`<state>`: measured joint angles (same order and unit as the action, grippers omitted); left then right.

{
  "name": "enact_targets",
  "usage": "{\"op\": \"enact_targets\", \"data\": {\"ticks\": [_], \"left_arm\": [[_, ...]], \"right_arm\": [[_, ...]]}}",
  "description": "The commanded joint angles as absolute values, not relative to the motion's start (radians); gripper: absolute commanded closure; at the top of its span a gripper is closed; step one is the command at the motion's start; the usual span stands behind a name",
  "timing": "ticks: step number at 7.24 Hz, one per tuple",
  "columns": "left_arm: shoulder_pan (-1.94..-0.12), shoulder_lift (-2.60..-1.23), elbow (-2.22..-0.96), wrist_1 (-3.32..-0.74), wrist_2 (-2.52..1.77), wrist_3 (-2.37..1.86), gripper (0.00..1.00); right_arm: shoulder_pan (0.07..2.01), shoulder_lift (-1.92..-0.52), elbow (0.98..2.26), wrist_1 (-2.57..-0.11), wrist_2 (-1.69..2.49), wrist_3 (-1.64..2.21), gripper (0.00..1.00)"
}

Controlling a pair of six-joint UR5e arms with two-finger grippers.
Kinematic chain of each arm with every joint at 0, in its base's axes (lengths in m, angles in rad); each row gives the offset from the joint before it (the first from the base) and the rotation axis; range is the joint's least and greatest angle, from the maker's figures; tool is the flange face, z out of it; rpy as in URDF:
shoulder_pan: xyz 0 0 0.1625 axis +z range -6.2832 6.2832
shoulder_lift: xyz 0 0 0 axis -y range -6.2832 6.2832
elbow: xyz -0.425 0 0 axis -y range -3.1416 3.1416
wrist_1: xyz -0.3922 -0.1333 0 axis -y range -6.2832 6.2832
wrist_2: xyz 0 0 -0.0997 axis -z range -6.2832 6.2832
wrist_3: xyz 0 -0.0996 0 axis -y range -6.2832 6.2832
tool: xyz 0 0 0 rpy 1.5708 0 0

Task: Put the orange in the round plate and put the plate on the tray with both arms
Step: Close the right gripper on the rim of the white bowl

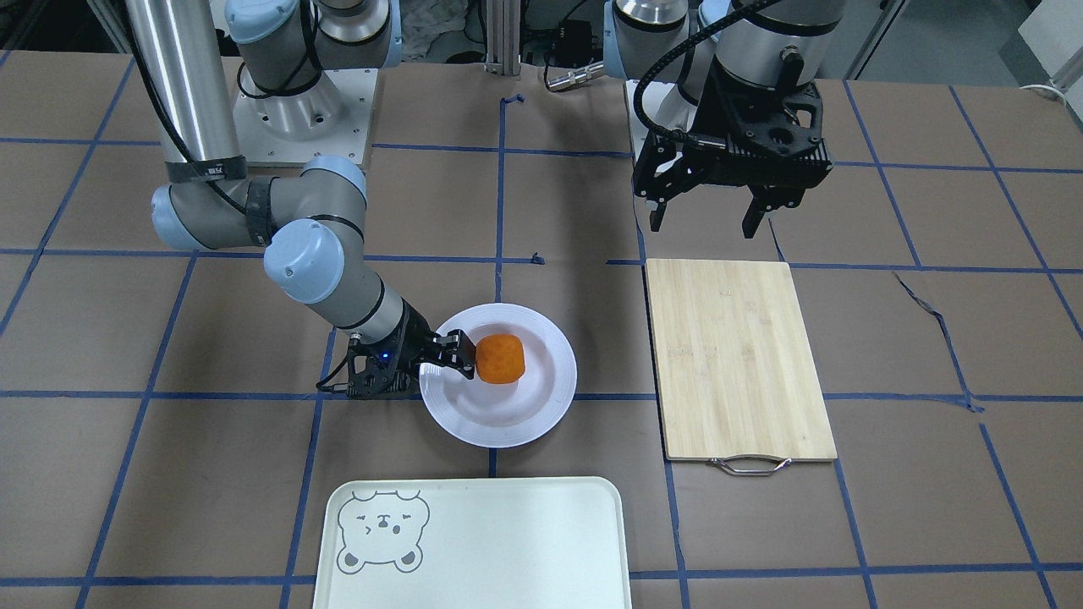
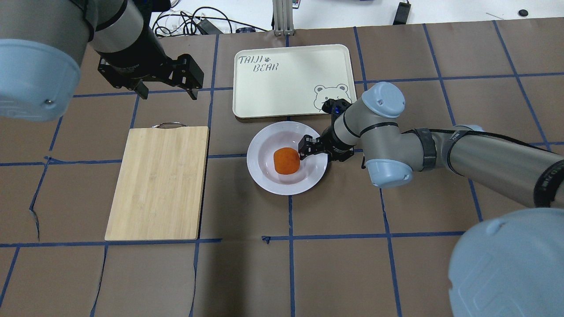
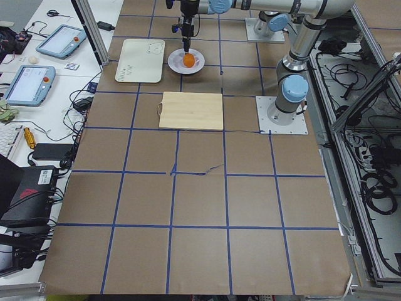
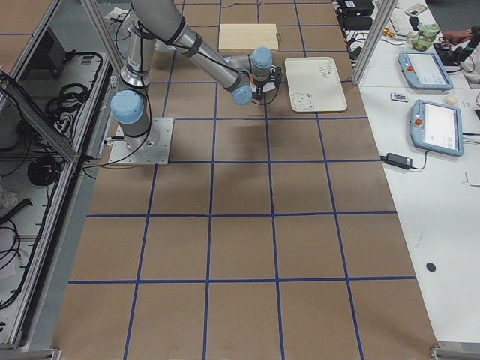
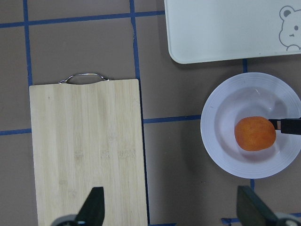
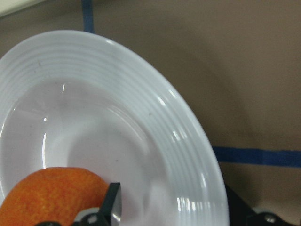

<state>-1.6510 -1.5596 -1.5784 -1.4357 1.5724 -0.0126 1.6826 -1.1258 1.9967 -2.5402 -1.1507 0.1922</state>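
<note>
The round plate has to carry the orange (image 6: 51, 197) onto the tray. My right gripper should grab the plate by its rim (image 6: 197, 155) next.
The orange (image 1: 501, 358) (image 2: 286, 160) (image 5: 255, 133) lies in the sunken centre of the white round plate (image 1: 541, 397) (image 2: 269, 176) (image 6: 141, 94). My right gripper (image 1: 461, 355) (image 2: 305, 147) comes in low and tilted over the plate's rim. Its jaws stand open, and one finger (image 6: 113, 205) rests beside the orange (image 6: 51, 193) without clamping it. My left gripper (image 1: 704, 224) (image 2: 167, 93) (image 5: 169, 209) hangs open and empty above the table, near the wooden board. The cream tray (image 1: 508, 541) (image 2: 286, 88) with the bear face lies just past the plate.
A wooden cutting board (image 1: 736, 355) (image 2: 158, 180) with a metal handle lies on the robot's left side, beside the plate. Brown table covering with blue tape lines surrounds everything. Tablets and cables sit on the side bench (image 3: 37, 81).
</note>
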Motion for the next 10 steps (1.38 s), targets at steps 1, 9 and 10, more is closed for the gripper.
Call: {"op": "enact_targets", "data": {"ticks": [1, 9, 10], "left_arm": [[-1.651, -1.557, -1.578, -1.436, 1.562, -0.014, 0.00], [-1.649, -1.557, -1.575, -1.439, 1.560, -0.014, 0.00], [-1.649, -1.557, -1.575, -1.437, 1.559, -0.012, 0.00]], "right_arm": [[1.683, -1.126, 1.997, -2.540, -1.154, 0.193, 0.41], [1.683, -1.129, 1.996, -2.539, -1.158, 0.195, 0.87], [1.683, -1.131, 1.996, -2.536, -1.157, 0.198, 0.94]]}}
